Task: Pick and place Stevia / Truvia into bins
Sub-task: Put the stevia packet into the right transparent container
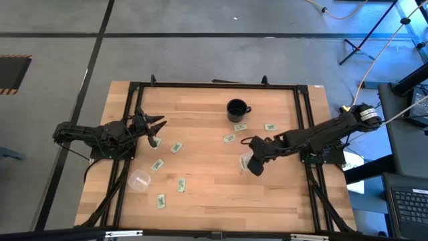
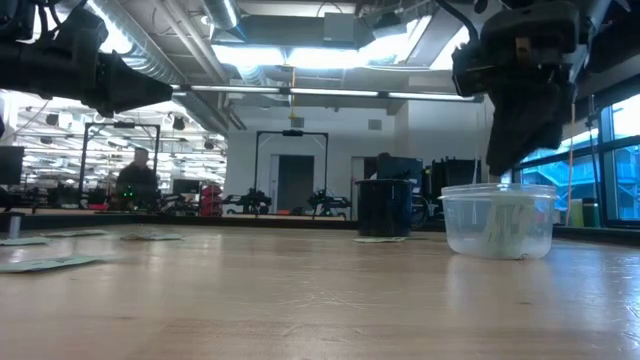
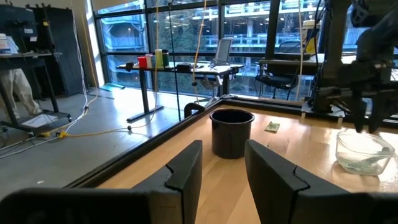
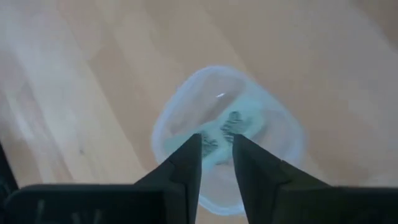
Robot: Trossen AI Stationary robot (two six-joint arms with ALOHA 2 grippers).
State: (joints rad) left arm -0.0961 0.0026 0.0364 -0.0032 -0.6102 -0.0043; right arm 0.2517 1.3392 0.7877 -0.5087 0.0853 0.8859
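Observation:
The loose Stevia sachet nearest the right arm's base should go into the clear bin, so the robot's right gripper should next pinch it by its corner.
My right gripper [image 1: 255, 163] hangs above a clear round cup [image 1: 246, 161], fingers pointing down, slightly open and empty; it also shows in the low view [image 2: 515, 160] and the right wrist view [image 4: 216, 146]. A pale green sachet [image 4: 227, 134] lies inside that cup [image 2: 498, 220], leaning on its wall. A second clear cup [image 1: 139, 179] stands near the table's left front. Several sachets lie flat on the table, among them three [image 1: 229, 138] [image 1: 176, 147] [image 1: 180, 185]. My left gripper [image 1: 152, 126] waits at the table's left, open and empty, clear of the table.
A black mug [image 1: 237, 109] with a handle stands at the far middle of the table and also shows in the left wrist view [image 3: 231, 132]. A dark frame [image 1: 214, 86] runs round the table's edges. Bare wood lies along the near edge.

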